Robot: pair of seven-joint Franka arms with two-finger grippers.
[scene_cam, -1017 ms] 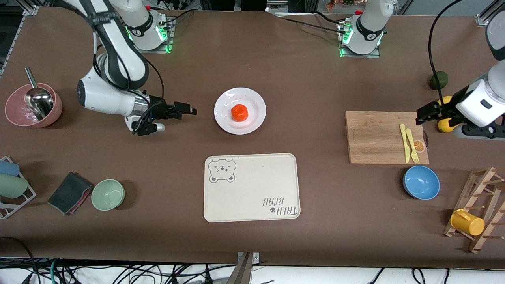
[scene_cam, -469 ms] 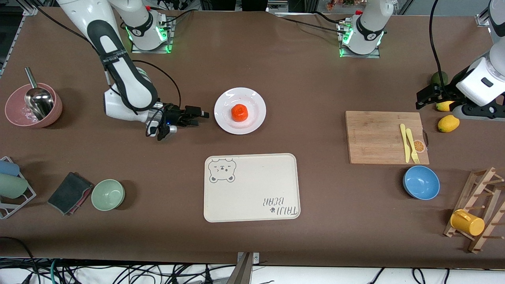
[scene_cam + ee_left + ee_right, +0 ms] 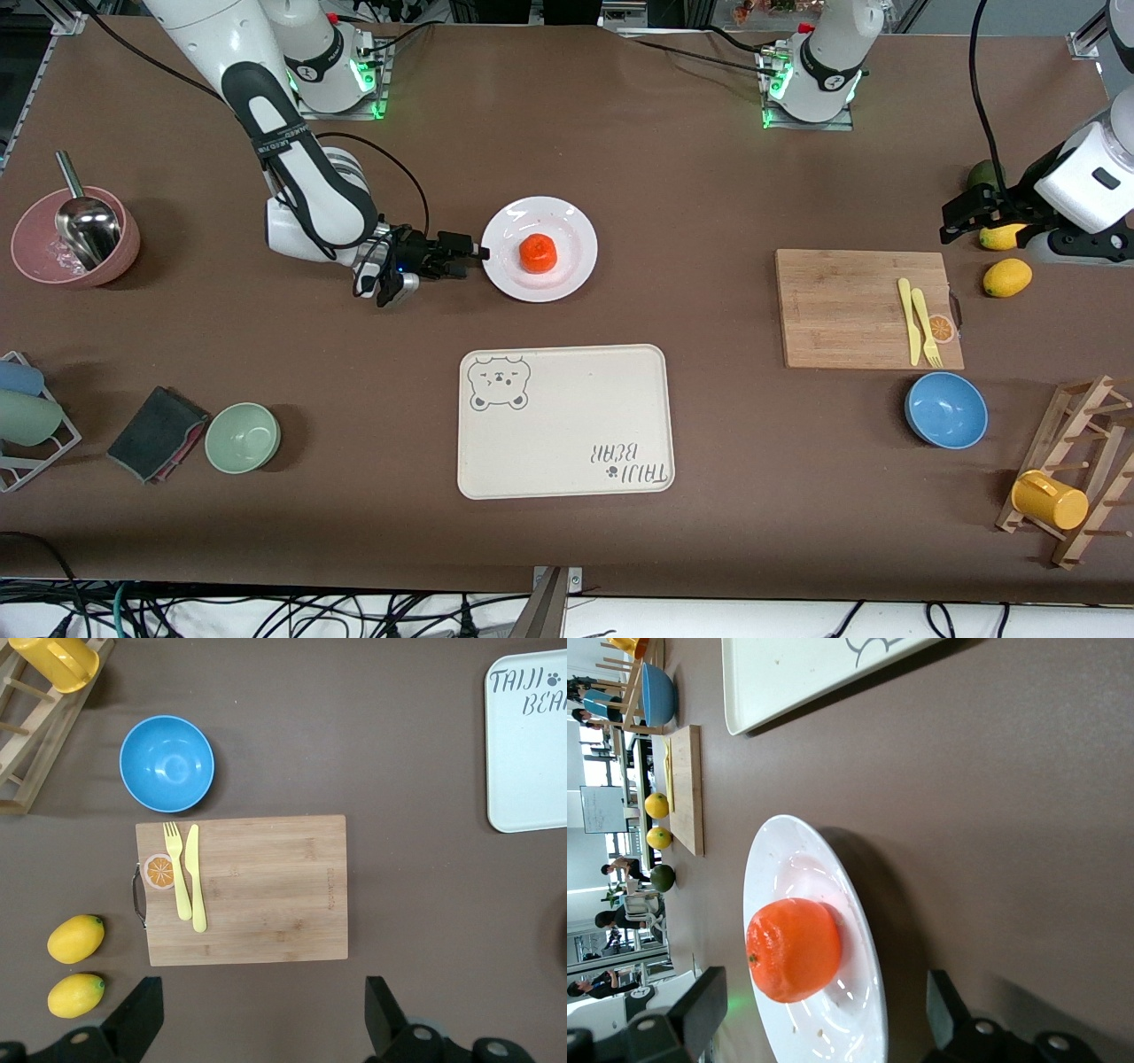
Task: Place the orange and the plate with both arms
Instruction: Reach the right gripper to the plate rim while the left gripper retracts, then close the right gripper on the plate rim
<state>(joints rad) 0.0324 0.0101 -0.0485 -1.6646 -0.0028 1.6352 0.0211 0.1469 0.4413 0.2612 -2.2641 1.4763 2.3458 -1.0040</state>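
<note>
The white plate needs to be grabbed by its rim with my right gripper next. Then the orange and plate can be set together on the cream tray.
The orange sits in the middle of the white plate, which lies mid-table, farther from the front camera than the cream tray. My right gripper is open and empty, low at the plate's rim on the right arm's side. In the right wrist view the orange and the plate lie between the spread fingers of the right gripper. My left gripper is open and empty over the table by the lemons. In the left wrist view the left gripper hangs over bare table beside the cutting board.
The bear-printed tray lies nearer the front camera than the plate. The cutting board holds a yellow fork and knife; a blue bowl, two lemons and a green fruit are around it. A pink bowl and a green bowl stand at the right arm's end.
My right gripper has moved along the table to the plate's rim. My left gripper has drawn away from the cutting board's corner, uncovering a lemon.
</note>
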